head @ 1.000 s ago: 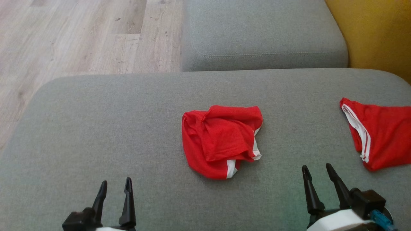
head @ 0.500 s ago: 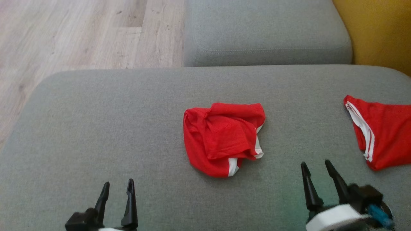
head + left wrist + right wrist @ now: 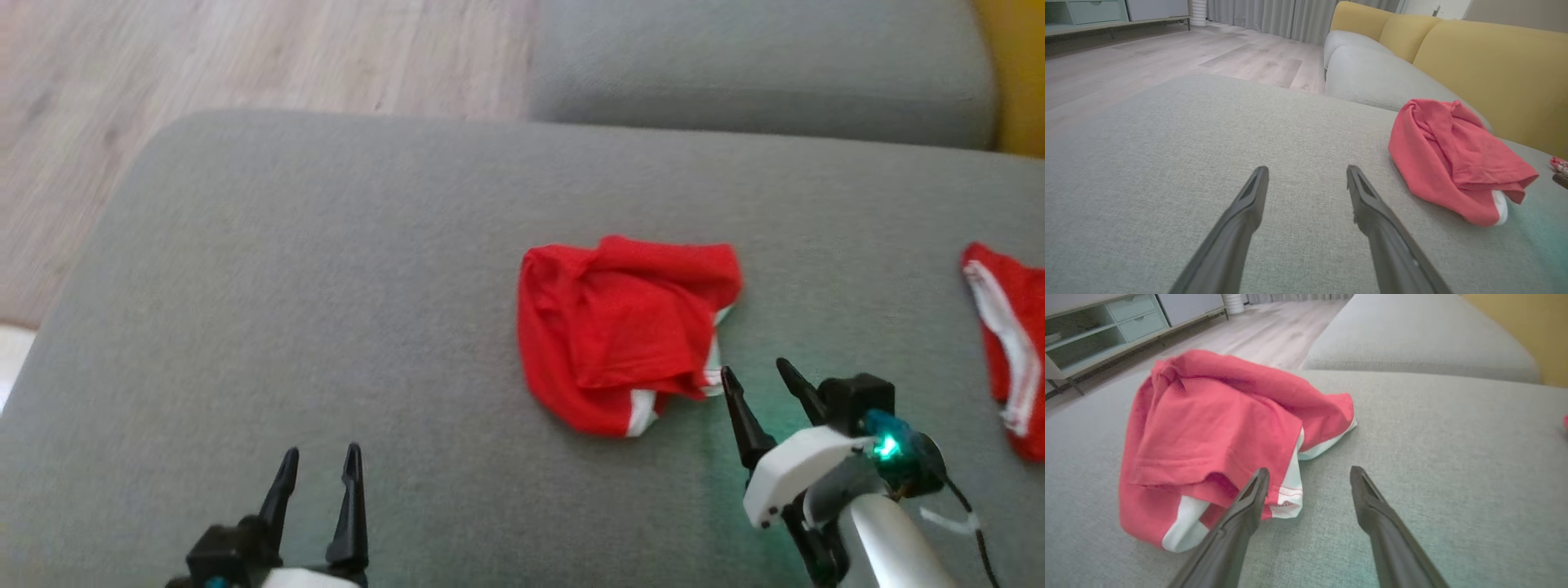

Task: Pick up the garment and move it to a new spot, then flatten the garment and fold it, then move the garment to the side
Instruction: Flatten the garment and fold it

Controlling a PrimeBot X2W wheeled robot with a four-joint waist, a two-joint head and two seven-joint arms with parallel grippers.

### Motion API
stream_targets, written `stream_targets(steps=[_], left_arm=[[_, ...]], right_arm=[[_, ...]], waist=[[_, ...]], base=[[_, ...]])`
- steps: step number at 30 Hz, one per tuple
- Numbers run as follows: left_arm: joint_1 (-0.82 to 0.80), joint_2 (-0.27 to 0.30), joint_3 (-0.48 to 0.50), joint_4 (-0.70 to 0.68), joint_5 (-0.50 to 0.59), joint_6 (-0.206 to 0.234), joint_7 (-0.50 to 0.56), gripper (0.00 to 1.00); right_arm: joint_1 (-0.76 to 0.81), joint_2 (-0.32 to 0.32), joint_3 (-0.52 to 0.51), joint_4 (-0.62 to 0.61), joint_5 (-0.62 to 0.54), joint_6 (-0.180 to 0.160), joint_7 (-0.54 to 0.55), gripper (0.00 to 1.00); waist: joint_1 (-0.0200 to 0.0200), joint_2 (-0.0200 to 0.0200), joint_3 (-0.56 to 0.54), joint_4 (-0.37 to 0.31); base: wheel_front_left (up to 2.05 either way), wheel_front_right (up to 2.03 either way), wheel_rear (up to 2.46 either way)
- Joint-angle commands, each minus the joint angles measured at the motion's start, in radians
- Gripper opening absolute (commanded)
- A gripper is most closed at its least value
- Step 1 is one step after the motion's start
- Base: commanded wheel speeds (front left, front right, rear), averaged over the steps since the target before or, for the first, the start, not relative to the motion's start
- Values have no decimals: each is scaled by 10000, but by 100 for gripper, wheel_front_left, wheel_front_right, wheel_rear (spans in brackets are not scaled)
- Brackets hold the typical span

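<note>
My right gripper is to grip the garment's white-trimmed edge next, because that edge sticks out from the loose, crumpled red folds.
A crumpled red garment with white trim lies in a heap on the grey cushion. My right gripper stands open just right of the heap's near corner, its left fingertip at the white hem, nothing between the fingers. In the right wrist view the garment spreads to the left ahead. My left gripper stands open and empty near the front edge, well to the left of the heap. From the left wrist view the garment lies off to the right of the gripper.
A second red piece with white stripes lies at the cushion's right edge. Another grey cushion sits behind, with a yellow backrest to the right. Wooden floor lies beyond the far left edge, with a low cabinet across it.
The camera has swung, shifting the whole scene right and up. My right gripper has come forward and left, up to the garment's near right corner. Both grippers stay open.
</note>
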Motion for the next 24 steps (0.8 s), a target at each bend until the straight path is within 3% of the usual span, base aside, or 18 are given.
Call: stream_targets(steps=[1, 9, 10, 11, 12, 13, 19, 24], left_arm=[[-624, 50, 342, -211, 132, 30, -37, 100], [-774, -12, 338, 4, 140, -52, -117, 100], [-785, -19, 343, 21, 143, -54, -131, 100], [-792, -26, 347, 34, 144, -55, -143, 100], [-794, -34, 350, 47, 147, -50, -154, 100], [-790, -38, 355, 58, 146, -42, -163, 100], [-713, -42, 384, 129, 108, -29, -207, 100], [-628, -58, 302, 164, 100, -31, -198, 100]], right_arm=[[-651, -45, 125, 61, 78, 65, -26, 100], [-1504, -45, 238, 2059, 489, 65, -142, 100], [-1584, -45, 300, 2262, 542, 65, -162, 95], [-1655, -45, 365, 2442, 614, 65, -198, 65], [-1725, -45, 419, 2605, 694, 65, -240, 27], [-1785, -45, 486, 2747, 759, 65, -291, 0], [-2136, -45, 614, 3044, 1004, 65, -998, 0], [-2437, -45, 441, 2511, 870, 65, -1576, 0]], waist=[[-1, 0, 330, 384], [-1, 0, 607, 877], [-1, 0, 621, 905], [-1, 0, 630, 925], [-1, 0, 633, 934], [-1, 0, 634, 931], [-1, 0, 495, 683], [-1, 0, 244, 407]], base=[[0, 0, 0], [0, 0, 0], [0, 0, 0], [0, 0, 0], [0, 0, 0], [0, 0, 0], [0, 0, 0], [0, 0, 0]])
